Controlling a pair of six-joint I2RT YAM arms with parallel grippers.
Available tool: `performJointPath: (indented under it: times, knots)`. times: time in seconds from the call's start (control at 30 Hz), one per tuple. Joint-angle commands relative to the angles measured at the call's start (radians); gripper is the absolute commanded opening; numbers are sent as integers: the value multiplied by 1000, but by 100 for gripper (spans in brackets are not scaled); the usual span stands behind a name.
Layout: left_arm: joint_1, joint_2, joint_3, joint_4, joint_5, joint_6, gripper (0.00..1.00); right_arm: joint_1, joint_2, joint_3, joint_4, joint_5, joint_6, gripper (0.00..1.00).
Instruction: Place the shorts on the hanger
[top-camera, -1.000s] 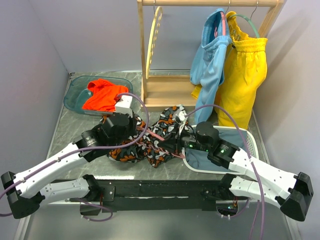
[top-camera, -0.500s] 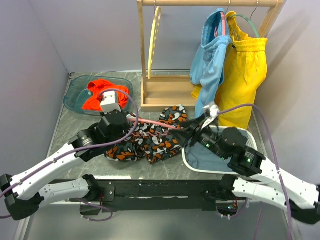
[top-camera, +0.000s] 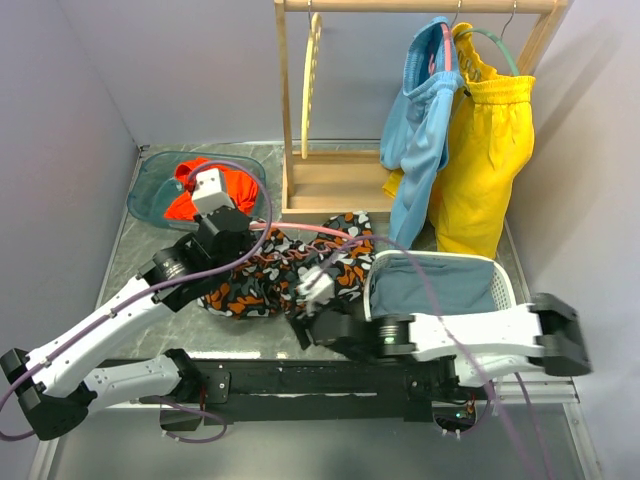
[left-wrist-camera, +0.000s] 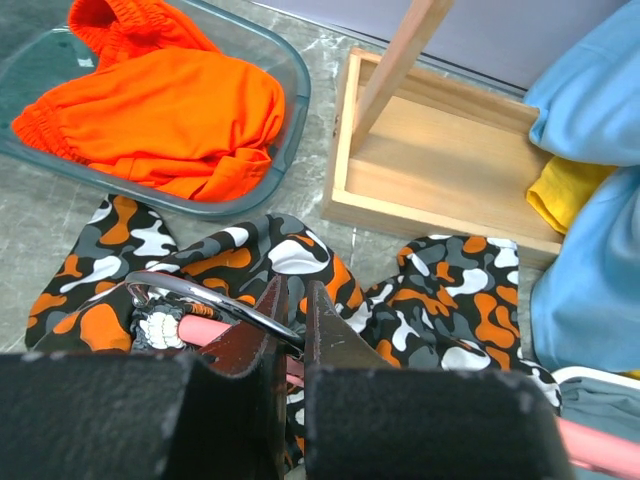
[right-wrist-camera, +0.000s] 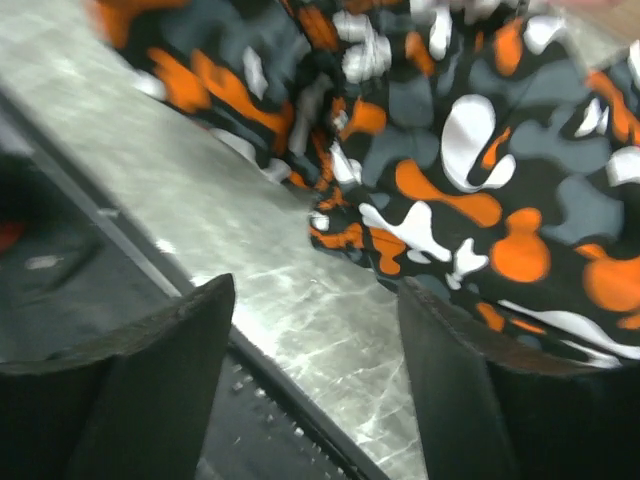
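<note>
The camouflage shorts need to go over the hanger's loose end at the waist, so my right gripper should grab the shorts by the near waistband edge (top-camera: 298, 304) (right-wrist-camera: 345, 228) to pull it over.
The camouflage shorts (top-camera: 285, 272) lie crumpled at the middle of the table, also seen in the left wrist view (left-wrist-camera: 300, 255) and the right wrist view (right-wrist-camera: 480, 180). The pink hanger (top-camera: 300, 231) lies across them, partly under the cloth. My left gripper (top-camera: 245, 232) (left-wrist-camera: 295, 285) is shut on the hanger's metal hook (left-wrist-camera: 200, 293), with the pink bar (left-wrist-camera: 205, 331) just below it. My right gripper (top-camera: 300, 326) (right-wrist-camera: 315, 290) is open and empty, low over the table at the shorts' near edge.
A teal bin (top-camera: 150, 185) with an orange-red garment (left-wrist-camera: 170, 110) stands back left. The wooden rack (top-camera: 335, 185) holds light-blue shorts (top-camera: 420, 130) and yellow shorts (top-camera: 490, 150). A white basket (top-camera: 505, 285) sits at the right. The table's front edge (right-wrist-camera: 250, 350) is right under my right gripper.
My right gripper opened, let go at the shorts' right side, and swung left to their near edge. My left gripper drew back and left a little with the hanger.
</note>
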Motion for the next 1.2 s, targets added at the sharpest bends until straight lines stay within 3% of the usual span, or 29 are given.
performJointPath:
  times: [0.0,0.17,0.33,0.7,0.87,0.93,1.0,1.1,1.17]
  knots:
    - [10,-2,56,32,28,0,1,5,186,101,40,152,72,75]
    - [22,-4,57,21,48,-1,1,4,384,205,54,187,123,77]
    - [25,-10,63,12,66,3,1,-33,548,291,-66,272,229,82]
    - [34,-37,63,-31,69,19,1,-64,648,300,-178,355,335,72]
    - [39,-47,62,-38,86,25,1,-64,673,276,-156,321,312,73]
    - [39,-47,63,-42,85,22,1,-65,658,261,-148,321,324,64]
    - [39,-48,62,-45,82,25,1,-68,597,238,-147,335,342,39]
    - [41,-57,57,-48,77,25,1,-93,477,167,-92,298,342,21]
    - [41,-65,53,-48,76,23,1,-119,414,109,-58,258,338,14]
